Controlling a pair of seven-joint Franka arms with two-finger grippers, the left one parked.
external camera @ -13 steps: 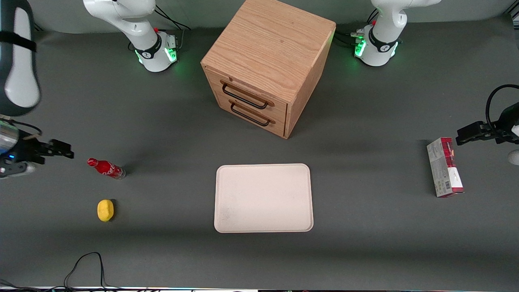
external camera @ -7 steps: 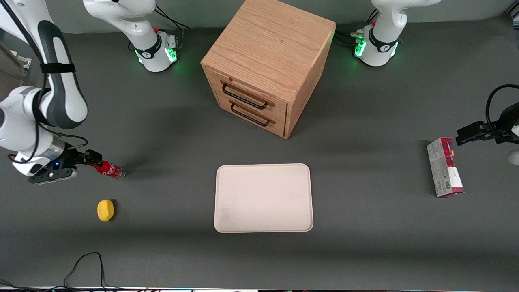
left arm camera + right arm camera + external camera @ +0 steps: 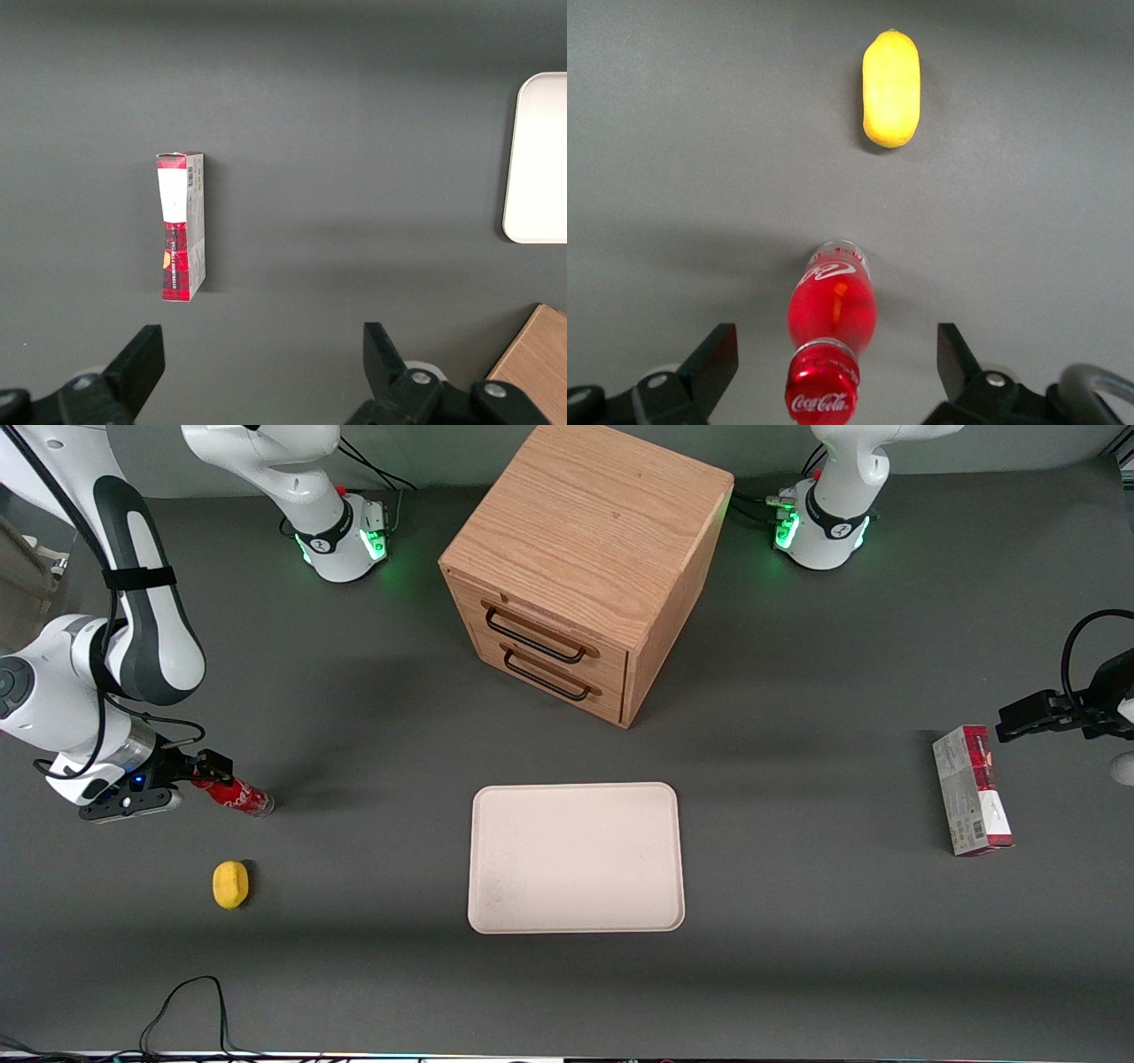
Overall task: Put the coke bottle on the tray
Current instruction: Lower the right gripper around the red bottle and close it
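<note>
My right gripper picks up the coke bottle by its red cap [image 3: 822, 390] next, to place the bottle on the tray.
The coke bottle [image 3: 239, 797] is small, slim and red with white script. It stands upright on the grey table toward the working arm's end, with its cap pointing up. The right gripper [image 3: 213, 767] is open and low at the cap end. In the right wrist view the bottle [image 3: 833, 305] stands between the two spread fingers of the gripper [image 3: 835, 350], which stand well apart from it on each side. The cream-white tray [image 3: 576, 859] lies flat at the table's middle with nothing on it. Its edge also shows in the left wrist view [image 3: 540, 159].
A yellow lemon [image 3: 231, 885] lies nearer the front camera than the bottle and also shows in the right wrist view [image 3: 891, 88]. A wooden two-drawer cabinet [image 3: 585, 558] stands farther back than the tray. A red-and-grey carton [image 3: 972, 789] lies toward the parked arm's end. A black cable [image 3: 186, 1001] lies at the front edge.
The right arm has swung in from the table's end toward the bottle. Its open gripper now straddles the cap end. The bottle has not moved.
</note>
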